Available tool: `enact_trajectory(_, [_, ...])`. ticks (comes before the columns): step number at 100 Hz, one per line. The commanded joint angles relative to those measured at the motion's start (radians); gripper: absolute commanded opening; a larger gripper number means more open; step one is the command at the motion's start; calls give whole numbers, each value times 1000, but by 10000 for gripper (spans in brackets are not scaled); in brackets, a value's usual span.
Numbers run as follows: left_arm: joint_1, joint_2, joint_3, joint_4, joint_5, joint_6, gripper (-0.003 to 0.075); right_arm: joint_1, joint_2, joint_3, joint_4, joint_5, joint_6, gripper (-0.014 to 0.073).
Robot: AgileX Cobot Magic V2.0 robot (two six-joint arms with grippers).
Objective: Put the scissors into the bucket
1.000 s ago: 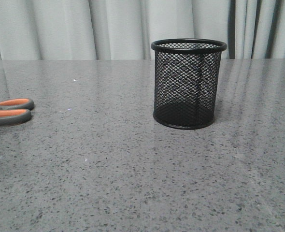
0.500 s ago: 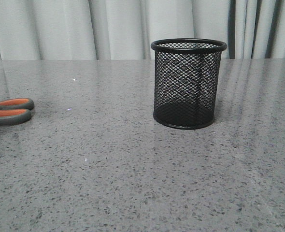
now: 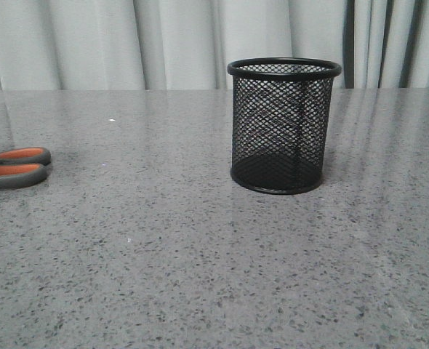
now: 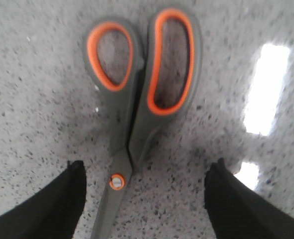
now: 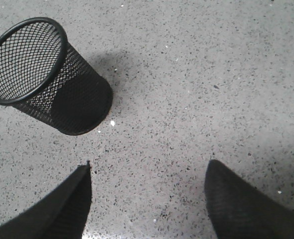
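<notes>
My left gripper moves lower, before it closes on the scissors. In the left wrist view its fingers hover above the scissors' pivot, so they would miss if they closed now.
The scissors (image 4: 137, 109) lie flat and closed on the grey speckled table, with dark grey handles lined in orange and a small orange pivot with a grey centre. In the front view only their handles (image 3: 14, 167) show at the left edge. My left gripper (image 4: 146, 172) is open, its fingers on either side of the pivot, apart from it. The bucket (image 3: 283, 125), a black wire-mesh cup, stands upright right of centre and is empty. It also shows in the right wrist view (image 5: 42, 74). My right gripper (image 5: 149, 172) is open and empty over bare table beside the bucket.
The grey speckled table (image 3: 200, 276) stretches across the whole front view. Pale curtains (image 3: 163, 43) hang behind its far edge. A bright light reflection (image 4: 266, 89) lies on the table near the scissors.
</notes>
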Motion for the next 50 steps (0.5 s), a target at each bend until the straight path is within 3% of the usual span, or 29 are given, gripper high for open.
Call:
enact_trajectory(1, [-2, -2, -32, 0, -28, 11, 470, -3, 3, -36, 6, -44, -22, 437])
enact_trajectory(50, [-8, 94, -37, -21, -46, 98, 470, -3, 3, -36, 6, -31, -22, 437])
